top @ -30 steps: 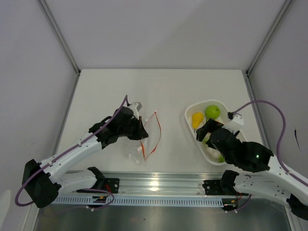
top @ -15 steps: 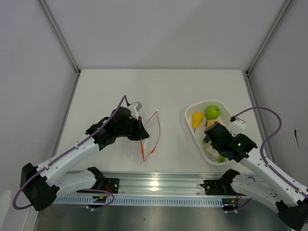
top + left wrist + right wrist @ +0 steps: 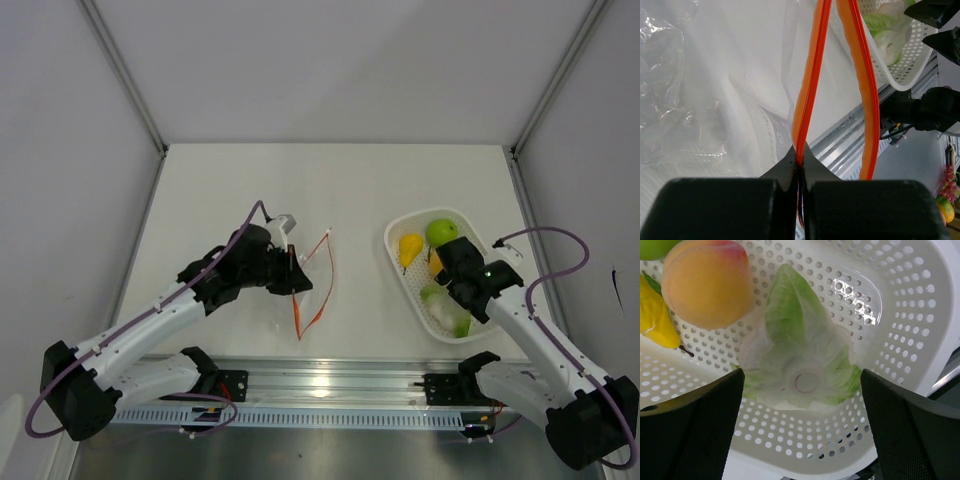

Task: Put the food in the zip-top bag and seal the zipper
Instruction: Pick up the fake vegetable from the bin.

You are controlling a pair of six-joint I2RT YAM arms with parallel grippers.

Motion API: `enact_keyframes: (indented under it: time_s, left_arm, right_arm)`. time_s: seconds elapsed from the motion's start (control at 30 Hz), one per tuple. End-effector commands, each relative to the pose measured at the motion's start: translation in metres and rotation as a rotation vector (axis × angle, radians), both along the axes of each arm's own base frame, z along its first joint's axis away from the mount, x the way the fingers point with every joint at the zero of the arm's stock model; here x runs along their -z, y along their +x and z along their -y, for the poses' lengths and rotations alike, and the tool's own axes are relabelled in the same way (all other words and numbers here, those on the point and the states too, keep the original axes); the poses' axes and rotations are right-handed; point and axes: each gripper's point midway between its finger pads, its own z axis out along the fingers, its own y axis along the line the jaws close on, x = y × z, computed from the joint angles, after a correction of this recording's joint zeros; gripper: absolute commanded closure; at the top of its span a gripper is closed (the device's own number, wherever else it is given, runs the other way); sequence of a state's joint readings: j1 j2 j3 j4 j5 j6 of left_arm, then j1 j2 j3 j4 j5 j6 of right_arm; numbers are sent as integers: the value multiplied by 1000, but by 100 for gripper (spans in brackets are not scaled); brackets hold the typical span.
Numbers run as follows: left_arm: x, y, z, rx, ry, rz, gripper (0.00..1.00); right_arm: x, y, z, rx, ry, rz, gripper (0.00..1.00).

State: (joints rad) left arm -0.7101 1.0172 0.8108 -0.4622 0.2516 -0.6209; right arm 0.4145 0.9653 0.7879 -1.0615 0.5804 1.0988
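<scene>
I should lower my right gripper about 4 cm before it closes on the leafy piece. There is a gap between my fingers and the leafy piece (image 3: 447, 311) (image 3: 800, 365), so they would miss it if I closed now.
The zip-top bag (image 3: 285, 305) lies clear and crinkly on the table, its mouth gaping. My left gripper (image 3: 297, 276) is shut on one lip of the red-orange zipper (image 3: 809, 90), pinching it at my fingertips (image 3: 800, 159); the other lip (image 3: 862, 75) hangs free. The food sits in a white perforated basket (image 3: 397, 268): a yellow pear (image 3: 410, 247), a green apple (image 3: 441, 232), an orange peach (image 3: 705, 282) and a pale green leafy piece (image 3: 800, 365). My right gripper (image 3: 802, 374) hovers open over the leafy piece, one finger on either side, touching nothing.
The basket's rim (image 3: 920, 315) curves close around the right gripper's fingers. The metal rail (image 3: 320, 385) with both arm bases runs along the table's near edge. Grey walls enclose the table on three sides.
The right arm has swung back and to the right, uncovering the basket's near end; its open gripper now sits deeper over the basket. The left gripper has barely shifted, still pinching the zipper.
</scene>
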Motion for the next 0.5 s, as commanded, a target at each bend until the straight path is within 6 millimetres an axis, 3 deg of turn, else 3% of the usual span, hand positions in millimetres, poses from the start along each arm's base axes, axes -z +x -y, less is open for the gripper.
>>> enact_keyframes:
  time_s: [0.0, 0.47]
  left_arm:
    - [-9, 3, 7, 18, -49, 19, 99]
    - [0, 5, 14, 36, -47, -6, 99]
  right_arm:
    - [-8, 21, -7, 15, 23, 49, 1]
    - [27, 34, -14, 85, -45, -200, 1]
